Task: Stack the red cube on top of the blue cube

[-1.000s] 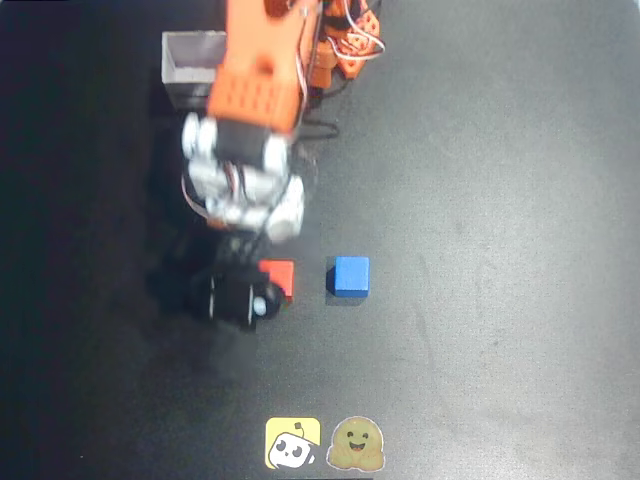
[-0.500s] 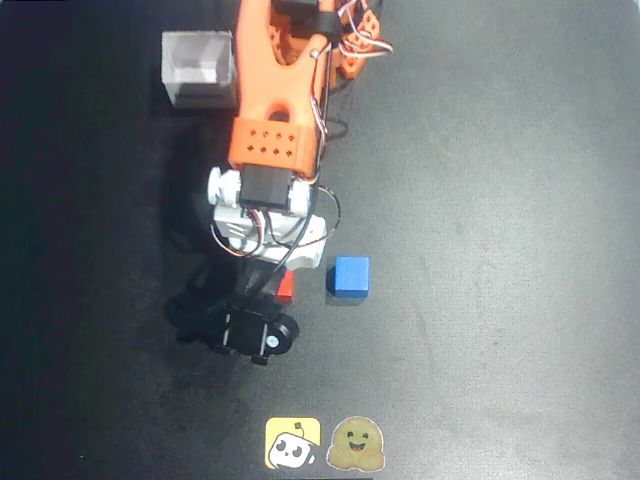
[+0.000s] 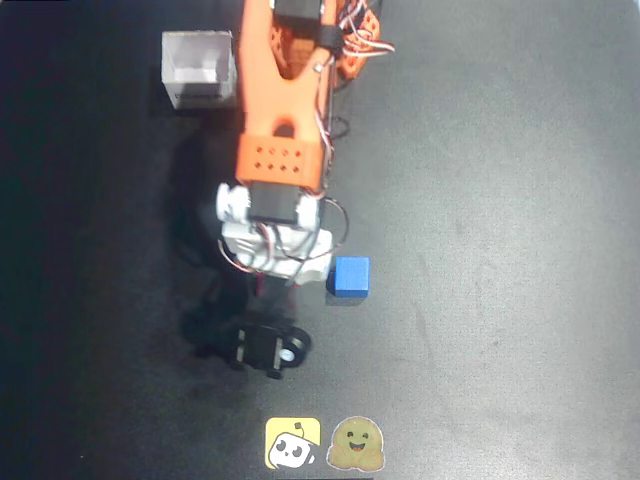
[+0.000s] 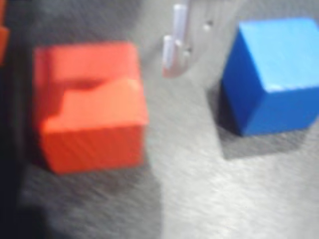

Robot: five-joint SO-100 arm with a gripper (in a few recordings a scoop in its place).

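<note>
My gripper should grab the red cube by its opposite sides next, so that it can stack the red cube on the blue cube [image 3: 348, 276].
In the wrist view the red cube [image 4: 89, 104] sits on the dark table at the left, and the blue cube [image 4: 274, 74] stands apart from it at the right. My gripper [image 4: 87, 45] is open and straddles the red cube. One pale fingertip [image 4: 172, 47] is in the gap between the two cubes, and an orange finger [image 4: 2, 32] shows at the left edge. In the overhead view the blue cube [image 3: 348, 276] lies just right of my white wrist [image 3: 275, 245], which covers the red cube.
A white open box [image 3: 198, 68] stands at the back left of the overhead view. Two stickers [image 3: 325, 443] lie at the table's front edge. A black camera block [image 3: 270, 348] juts out below my wrist. Dark table [image 3: 500, 250] stretches to the right.
My arm has reached further down the overhead picture and slightly right. The red cube, plain to see a second ago, is now covered by my wrist. The blue cube has not moved.
</note>
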